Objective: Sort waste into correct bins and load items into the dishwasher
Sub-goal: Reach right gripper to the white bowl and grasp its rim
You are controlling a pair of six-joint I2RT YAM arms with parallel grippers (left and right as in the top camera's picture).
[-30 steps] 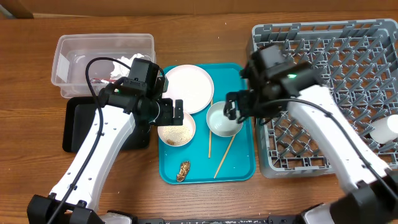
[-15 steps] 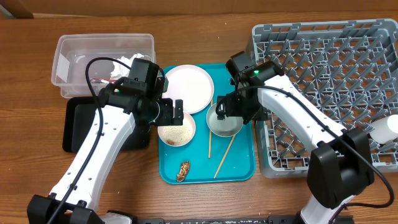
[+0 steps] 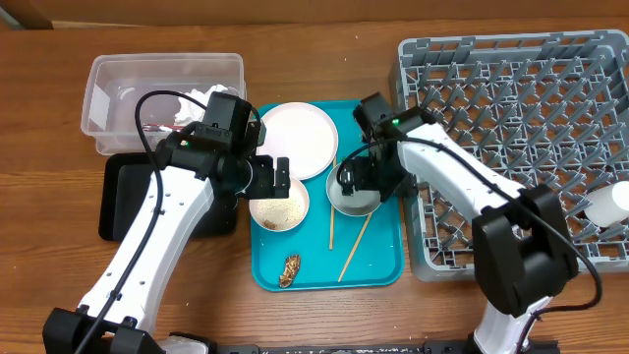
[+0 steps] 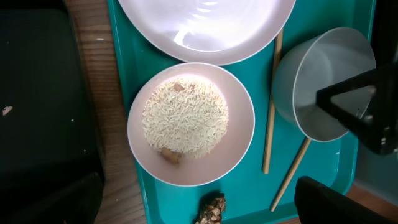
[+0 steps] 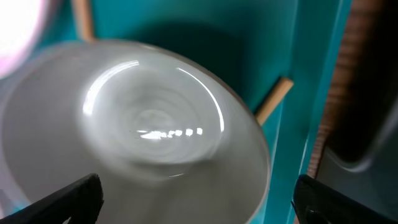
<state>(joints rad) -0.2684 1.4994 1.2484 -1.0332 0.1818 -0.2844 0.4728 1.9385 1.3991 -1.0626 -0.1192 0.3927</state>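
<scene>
I need to grab the rim of the pale blue-grey bowl with my right gripper on the dish-rack side, one finger inside, so the bowl's opposite side stays free to load between pegs.
My left gripper [image 3: 267, 179] is open and empty, hovering over a small pale-pink bowl of rice-like grains [image 3: 279, 207] [image 4: 191, 121] on the teal serving tray [image 3: 378, 267]. Its fingers [image 4: 333, 202] frame the bowl and the brown food scrap [image 4: 211, 208] [image 3: 290, 270]. My right gripper [image 3: 358, 177] [image 5: 199, 208] is open, low over the pale blue-grey bowl [image 3: 354, 200] [image 5: 143, 134]; one finger is over its inside, the other outside its right rim. Two chopsticks [image 3: 332, 218] [image 3: 356, 246] lie beside it. A round plate [image 3: 297, 138] sits at the tray's back.
The clear tub [image 3: 162, 71] at the back left holds white tissue [image 3: 201, 95] and a red wrapper [image 3: 155, 126]. The black tray [image 3: 123, 202] lies in front of it. The grey dish rack [image 3: 521, 128] fills the right side, with a white cup [image 3: 609, 206] at its right edge.
My right gripper has moved left from the rack's edge and come down over the blue-grey bowl. The left arm has not moved.
</scene>
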